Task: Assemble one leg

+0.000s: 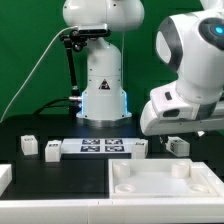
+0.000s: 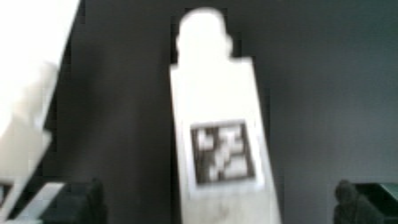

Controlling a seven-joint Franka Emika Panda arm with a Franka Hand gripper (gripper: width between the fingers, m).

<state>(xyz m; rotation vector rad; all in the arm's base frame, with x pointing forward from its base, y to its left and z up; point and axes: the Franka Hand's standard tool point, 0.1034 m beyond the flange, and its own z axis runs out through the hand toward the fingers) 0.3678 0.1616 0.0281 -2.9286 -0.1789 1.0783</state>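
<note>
My gripper grabs the leg by its tagged body (image 1: 178, 147) (image 2: 226, 165) next, so its narrower tip stays free to join the white tray-like part.
In the wrist view a leg (image 2: 217, 120) lies on the black table. It is a white elongated block with a narrower tip and a black-and-white tag on its upper face, and the picture is blurred. My gripper (image 2: 214, 205) is open, with one dark finger (image 2: 63, 200) on each side of the leg, apart from it. In the exterior view the gripper (image 1: 177, 128) hangs under the white wrist at the right, just above a small white leg (image 1: 178, 145). Its fingertips are hard to make out there.
Two more small white legs (image 1: 28, 145) (image 1: 52, 150) lie at the exterior view's left, beside the marker board (image 1: 100, 147). The large white tray-like part (image 1: 150, 190) fills the front. The robot base (image 1: 103, 90) stands behind. A white edge (image 2: 27, 110) shows beside the leg.
</note>
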